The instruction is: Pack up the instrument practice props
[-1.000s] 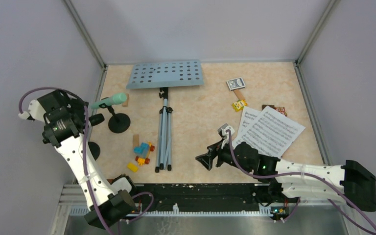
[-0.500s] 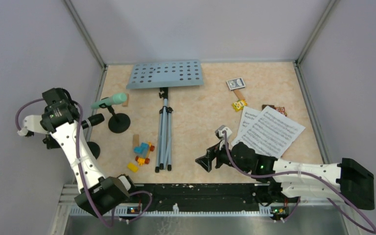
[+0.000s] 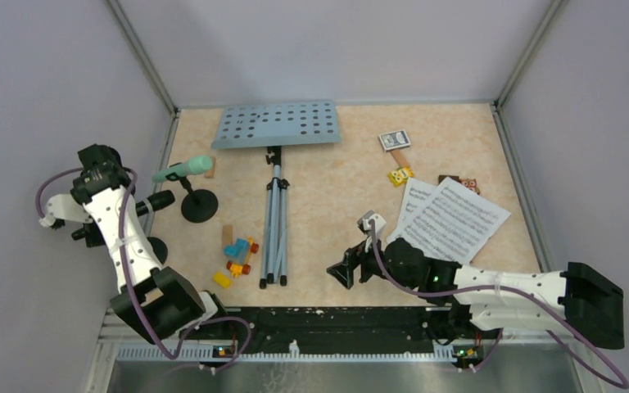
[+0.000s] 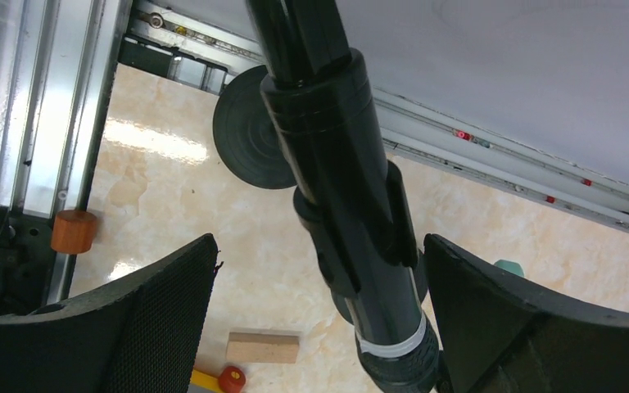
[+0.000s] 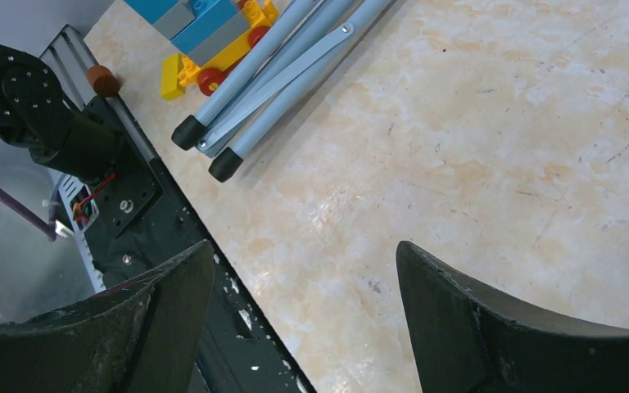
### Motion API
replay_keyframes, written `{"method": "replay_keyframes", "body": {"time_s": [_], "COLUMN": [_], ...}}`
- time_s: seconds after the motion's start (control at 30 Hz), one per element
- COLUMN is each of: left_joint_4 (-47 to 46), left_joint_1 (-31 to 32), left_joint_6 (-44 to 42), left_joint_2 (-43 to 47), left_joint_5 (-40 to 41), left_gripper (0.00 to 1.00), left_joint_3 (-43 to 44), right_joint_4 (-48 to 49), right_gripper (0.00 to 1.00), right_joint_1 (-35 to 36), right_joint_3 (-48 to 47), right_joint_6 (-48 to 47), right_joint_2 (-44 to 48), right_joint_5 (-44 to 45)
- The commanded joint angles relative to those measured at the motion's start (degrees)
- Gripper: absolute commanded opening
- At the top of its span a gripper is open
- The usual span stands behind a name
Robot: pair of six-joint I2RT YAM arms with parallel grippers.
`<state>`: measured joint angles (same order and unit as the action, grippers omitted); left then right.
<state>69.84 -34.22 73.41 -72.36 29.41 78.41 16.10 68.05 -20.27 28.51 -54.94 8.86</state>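
Note:
The fingers stop short of the microphone's body [image 3: 142, 208] [image 4: 374, 274] and closing now would miss the microphone, so it is too early to close my left gripper. It moves closer first.
The black microphone [image 4: 352, 246] rests in its black round-based holder [image 3: 156, 248] at the table's left edge. My left gripper [image 4: 319, 246] is open with its fingertips still short of the black microphone's body; the right finger is closer to it, the left one farther off. In the top view my left gripper [image 3: 90, 232] is mostly hidden behind the arm. The mint-green microphone [image 3: 182, 170] sits on the second holder [image 3: 199, 205]. The pale-blue music desk [image 3: 278, 124] lies flat with its pale-blue tripod pole [image 3: 274, 221]. White sheet-music pages [image 3: 450, 219] lie at the right. My right gripper [image 3: 340, 270] is open and empty above bare table near the tripod feet [image 5: 213, 139].
Colourful toy bricks [image 3: 237, 255] and a tan block [image 3: 228, 234] lie left of the pole. A card pack [image 3: 394, 138], another tan block [image 3: 398, 157] and a yellow toy [image 3: 400, 175] lie at the back right. Walls enclose three sides. The black front rail [image 5: 172, 237] is in front of my right gripper.
My left gripper has come down and a little toward the front, turning, at the black microphone. My right gripper has crept slightly down.

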Motion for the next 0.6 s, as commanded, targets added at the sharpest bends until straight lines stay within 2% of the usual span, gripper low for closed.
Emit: {"method": "replay_keyframes", "body": {"time_s": [0.0, 0.3, 0.37, 0.47, 0.57], "left_joint_4": [-2.91, -6.12, -6.86, -7.78, -8.21], "left_joint_1": [-0.28, -0.24, -0.24, -0.24, -0.24], "left_joint_6": [1.82, 2.52, 2.81, 2.92, 2.87], "left_joint_2": [-2.96, -5.46, -6.08, -7.41, -8.3], "left_joint_5": [3.05, 3.88, 4.03, 4.85, 5.8], "left_gripper": [0.99, 0.96, 0.9, 0.75, 0.69], "left_joint_3": [0.71, -0.62, -1.24, -1.93, -2.4], "right_joint_4": [1.04, 1.05, 0.89, 0.27, 0.15], "right_gripper": [0.8, 0.8, 0.8, 0.8, 0.8], "right_joint_1": [0.33, 0.33, 0.34, 0.33, 0.33], "right_joint_3": [-0.74, -0.37, -0.33, -0.48, -0.39], "right_joint_6": [-1.0, -0.91, -0.91, -1.0, -1.0], "right_joint_2": [-0.67, -0.89, -0.87, -0.96, -0.8], "right_joint_5": [-0.78, -0.54, -0.57, -0.38, -0.13]}}
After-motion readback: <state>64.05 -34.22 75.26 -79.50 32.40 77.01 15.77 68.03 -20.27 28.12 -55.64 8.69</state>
